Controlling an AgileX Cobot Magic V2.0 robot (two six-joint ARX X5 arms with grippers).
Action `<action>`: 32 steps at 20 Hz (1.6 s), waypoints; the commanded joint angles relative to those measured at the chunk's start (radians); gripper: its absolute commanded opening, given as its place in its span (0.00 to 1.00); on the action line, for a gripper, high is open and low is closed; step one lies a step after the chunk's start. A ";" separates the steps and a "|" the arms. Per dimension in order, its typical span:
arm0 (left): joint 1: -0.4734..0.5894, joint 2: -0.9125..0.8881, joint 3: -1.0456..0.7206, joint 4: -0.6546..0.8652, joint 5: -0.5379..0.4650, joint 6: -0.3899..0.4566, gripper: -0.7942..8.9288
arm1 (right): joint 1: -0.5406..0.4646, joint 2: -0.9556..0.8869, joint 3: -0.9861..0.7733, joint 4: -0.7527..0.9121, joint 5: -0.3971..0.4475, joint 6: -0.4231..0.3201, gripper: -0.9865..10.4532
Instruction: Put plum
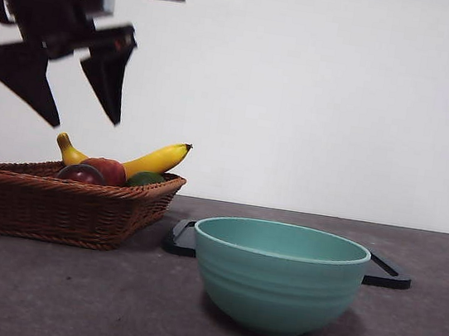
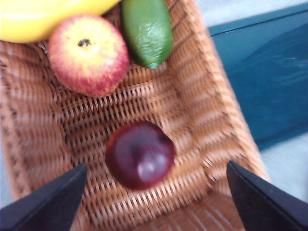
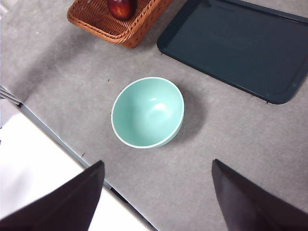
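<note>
The left gripper next needs to grab the dark maroon plum by its round body (image 1: pixel 80 174), so that the plum can go in the teal bowl (image 1: pixel 277 271).
The dark maroon plum (image 2: pixel 140 154) lies in the wicker basket (image 2: pixel 202 120), apart from the red-orange apple-like fruit (image 2: pixel 88 54). Its top shows over the basket rim in the front view (image 1: pixel 81 173), and part of it shows in the right wrist view (image 3: pixel 121 7). My left gripper (image 2: pixel 154 202) hangs open above the basket, its jaws spread to either side of the plum and not touching it; in the front view it (image 1: pixel 85 119) is above the basket's left part. My right gripper (image 3: pixel 156 192) is open and empty, high above the teal bowl (image 3: pixel 148 112).
The basket (image 1: pixel 65 200) also holds a banana (image 1: pixel 154 160) and a dark green fruit (image 2: pixel 147 31). The teal bowl (image 1: pixel 278 272) stands at the front middle of the table. A dark tray (image 3: pixel 236 45) lies behind it, beside the basket.
</note>
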 commanded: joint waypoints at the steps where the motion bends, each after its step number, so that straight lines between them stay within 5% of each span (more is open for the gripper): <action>1: -0.005 0.062 0.023 0.035 -0.017 0.002 0.56 | 0.003 0.005 0.019 0.010 -0.001 0.001 0.40; 12: -0.010 0.246 0.023 0.097 -0.050 0.001 0.56 | 0.003 0.005 0.019 0.010 -0.001 0.000 0.40; 20: -0.016 0.251 0.023 0.057 -0.050 0.001 0.39 | 0.003 0.005 0.019 0.011 -0.001 0.000 0.40; 27: -0.029 0.059 0.023 0.035 0.054 -0.006 0.39 | 0.003 0.005 0.019 0.014 -0.001 0.000 0.40; 32: -0.132 -0.144 0.023 -0.048 0.085 0.006 0.39 | 0.003 0.005 0.019 0.030 -0.001 0.000 0.40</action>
